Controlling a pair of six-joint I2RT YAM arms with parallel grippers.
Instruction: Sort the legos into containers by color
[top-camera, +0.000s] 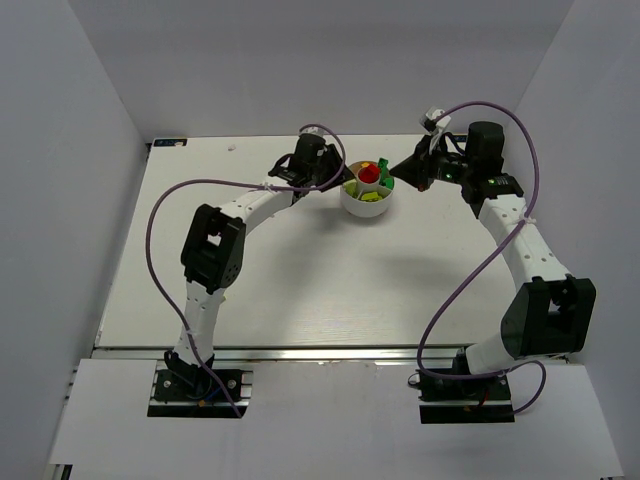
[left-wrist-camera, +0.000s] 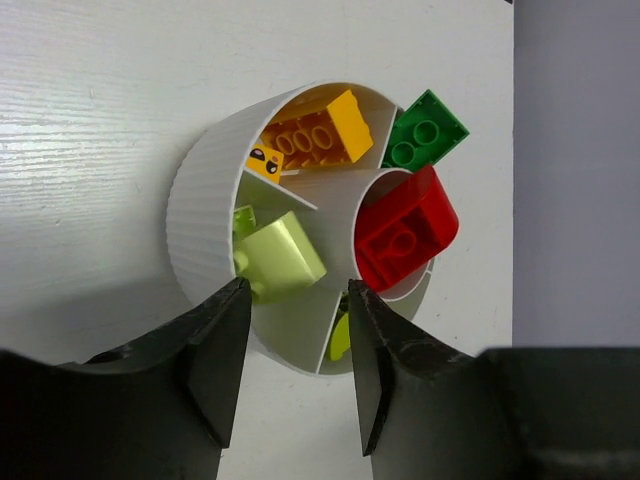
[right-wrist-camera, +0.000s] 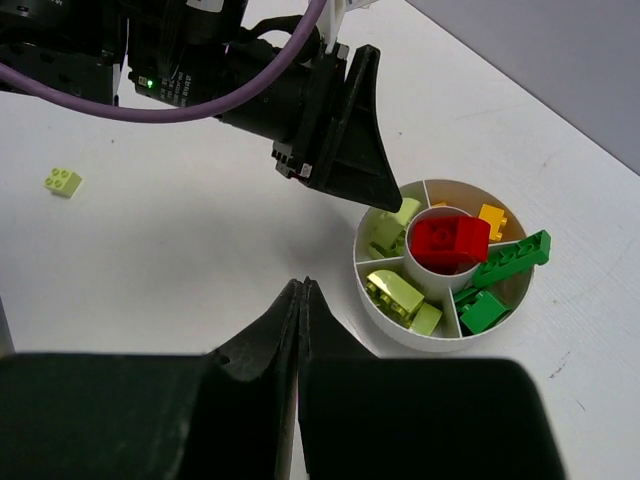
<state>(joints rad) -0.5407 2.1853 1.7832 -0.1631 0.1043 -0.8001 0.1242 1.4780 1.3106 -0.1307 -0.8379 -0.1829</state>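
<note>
The shut fingers of my right gripper point at bare table beside the dish. My right gripper would come up empty if I lifted it now.
The round white dish (top-camera: 365, 210) stands at the back middle of the table. In the left wrist view its wall (left-wrist-camera: 200, 220) is close below my open, empty left gripper (left-wrist-camera: 298, 300), which hovers over the near rim. Orange-yellow bricks (left-wrist-camera: 315, 130), dark green bricks (left-wrist-camera: 425, 130), a red brick (left-wrist-camera: 405, 230) in the central cup and lime bricks (left-wrist-camera: 280, 255) lie in separate sections. My right gripper (right-wrist-camera: 303, 285) is shut and empty, just left of the dish (right-wrist-camera: 420, 335) in its own view. One lime brick (right-wrist-camera: 62, 181) lies loose on the table.
Both arms reach to the dish from either side: left gripper (top-camera: 335, 178), right gripper (top-camera: 397, 172). The left gripper's black fingers (right-wrist-camera: 345, 140) hang over the dish's rim. Grey walls enclose the table on three sides.
</note>
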